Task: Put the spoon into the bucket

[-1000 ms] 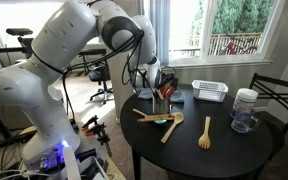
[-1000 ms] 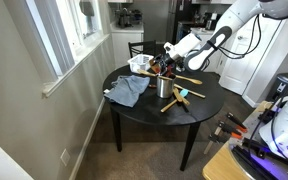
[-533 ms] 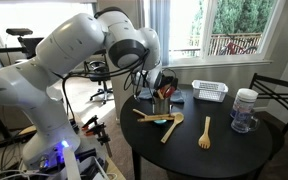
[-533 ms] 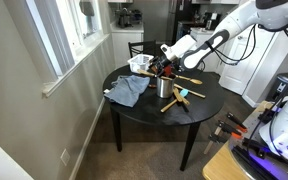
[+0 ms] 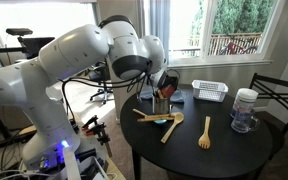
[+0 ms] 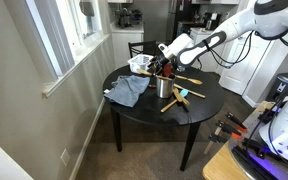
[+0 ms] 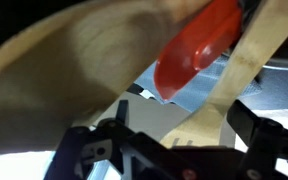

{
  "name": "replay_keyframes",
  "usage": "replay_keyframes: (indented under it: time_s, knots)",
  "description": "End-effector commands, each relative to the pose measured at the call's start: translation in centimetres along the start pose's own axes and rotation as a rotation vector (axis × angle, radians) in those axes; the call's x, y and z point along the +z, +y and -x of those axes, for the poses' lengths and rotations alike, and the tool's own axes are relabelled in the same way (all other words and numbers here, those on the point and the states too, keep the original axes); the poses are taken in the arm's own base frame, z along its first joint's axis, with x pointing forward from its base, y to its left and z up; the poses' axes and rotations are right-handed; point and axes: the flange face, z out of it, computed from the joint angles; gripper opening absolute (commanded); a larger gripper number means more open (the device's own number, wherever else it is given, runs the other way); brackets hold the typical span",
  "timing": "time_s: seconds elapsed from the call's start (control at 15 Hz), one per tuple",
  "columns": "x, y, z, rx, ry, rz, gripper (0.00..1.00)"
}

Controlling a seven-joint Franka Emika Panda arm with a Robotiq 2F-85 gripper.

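Observation:
I need to grab the spoon next by the wooden handle [image 7: 219, 100] between my fingers, above the bucket's opening, so its far end stays free to go in.
The small silver bucket [image 5: 160, 105] stands on the round black table [image 5: 234, 155] and also shows in the other exterior view [image 6: 165, 88]. Utensils stick up out of it. My gripper [image 5: 165, 88] hovers right above the bucket's mouth in both exterior views [image 6: 163, 66]. In the wrist view a red spoon bowl [image 7: 199, 50] and a wooden handle [image 7: 219, 100] stand close in front of my jaws [image 7: 179, 150]. The handle runs between the fingers, which look apart. A large blurred wooden piece [image 7: 74, 60] fills the left of that view.
Loose wooden utensils [image 5: 164, 122] and a wooden fork [image 5: 205, 132] lie on the table. A white slotted basket [image 5: 210, 91] and a clear jar with a white lid [image 5: 245, 110] stand at the far side. A blue-grey cloth [image 6: 129, 90] hangs over one edge. A chair [image 5: 282, 95] stands nearby.
My arm's elbow and upper links have moved lower. The gripper has stayed over the bucket. The things on the table have not moved.

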Motion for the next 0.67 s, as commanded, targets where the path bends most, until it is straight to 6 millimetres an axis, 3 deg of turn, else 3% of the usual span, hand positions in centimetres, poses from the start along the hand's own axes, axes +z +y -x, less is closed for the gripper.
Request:
replay_keyframes:
  time_s: [0.0, 0.33, 0.6]
  knots:
    - [0.4, 1.1, -0.9, -0.01, 0.023, -0.034, 1.0]
    - [1.3, 0.4, -2.3, -0.022, 0.052, -0.103, 1.0]
    - [2.2, -0.1, -2.2, -0.007, 0.069, -0.142, 1.0]
